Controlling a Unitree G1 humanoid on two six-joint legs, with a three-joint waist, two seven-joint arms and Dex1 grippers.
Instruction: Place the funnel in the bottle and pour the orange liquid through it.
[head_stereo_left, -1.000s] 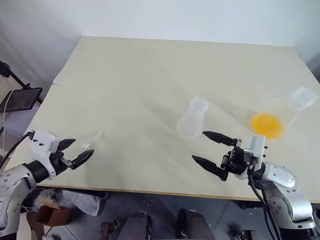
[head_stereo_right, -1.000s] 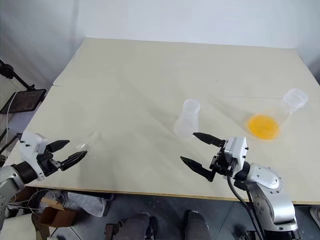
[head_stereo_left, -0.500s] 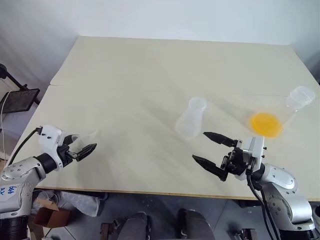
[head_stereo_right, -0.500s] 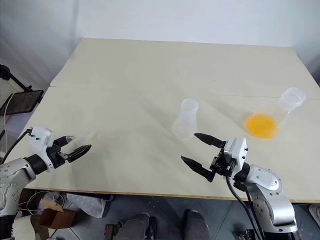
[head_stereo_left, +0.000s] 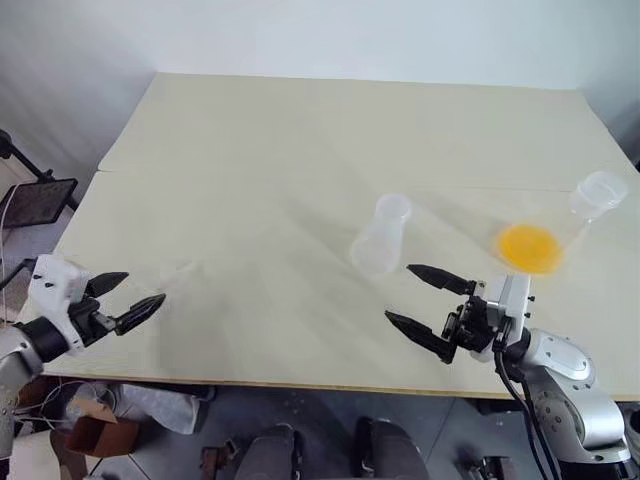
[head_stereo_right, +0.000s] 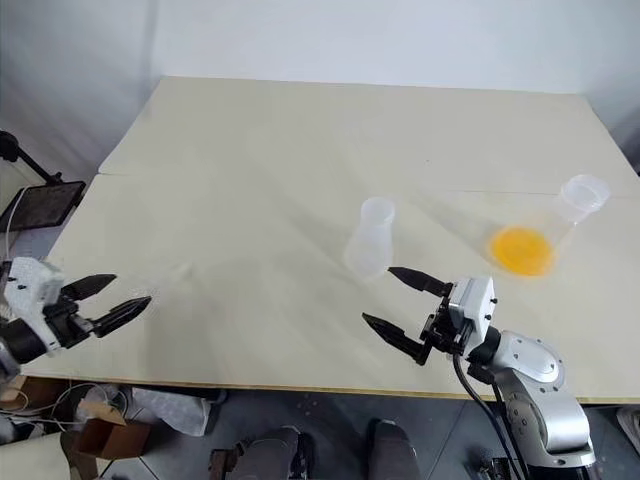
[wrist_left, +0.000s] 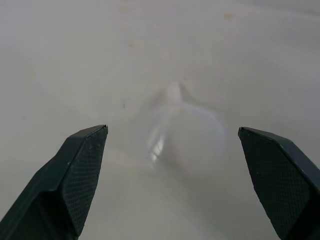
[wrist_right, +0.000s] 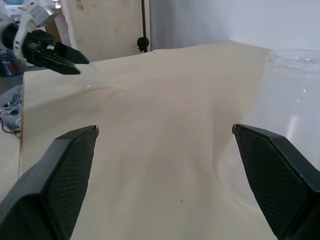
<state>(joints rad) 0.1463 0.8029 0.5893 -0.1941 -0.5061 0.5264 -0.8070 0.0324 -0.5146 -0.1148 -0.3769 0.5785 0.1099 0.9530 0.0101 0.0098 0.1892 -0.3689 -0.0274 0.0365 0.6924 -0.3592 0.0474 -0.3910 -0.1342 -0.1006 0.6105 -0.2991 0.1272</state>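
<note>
Both fingertips of my left gripper end short of the cone, so it is too early to close. It should move about 5 cm toward the cone and about 2 cm down first, then close on the funnel.
The faint clear funnel (wrist_left: 185, 135) lies on its side on the table, just ahead of my left gripper (head_stereo_left: 145, 288). That gripper is open and empty near the table's front left edge, with the funnel's round rim facing the gap between its fingers. The small clear bottle (head_stereo_left: 382, 236) stands upright mid-table. My right gripper (head_stereo_left: 399, 292) is open and empty, just in front of the bottle and apart from it. The orange liquid (head_stereo_left: 530, 248) pools in a larger conical flask (head_stereo_left: 600, 193) at the right.
The pale table (head_stereo_left: 300, 140) stretches wide behind the glassware. Its front edge runs just below both grippers. A black stand (head_stereo_left: 35, 195) sits off the table's left side. My left gripper (wrist_right: 50, 52) also shows far off in the right wrist view.
My left gripper first moved in toward the funnel, then drew back to the left and away from it, still open. The right gripper and the glassware stayed put.
</note>
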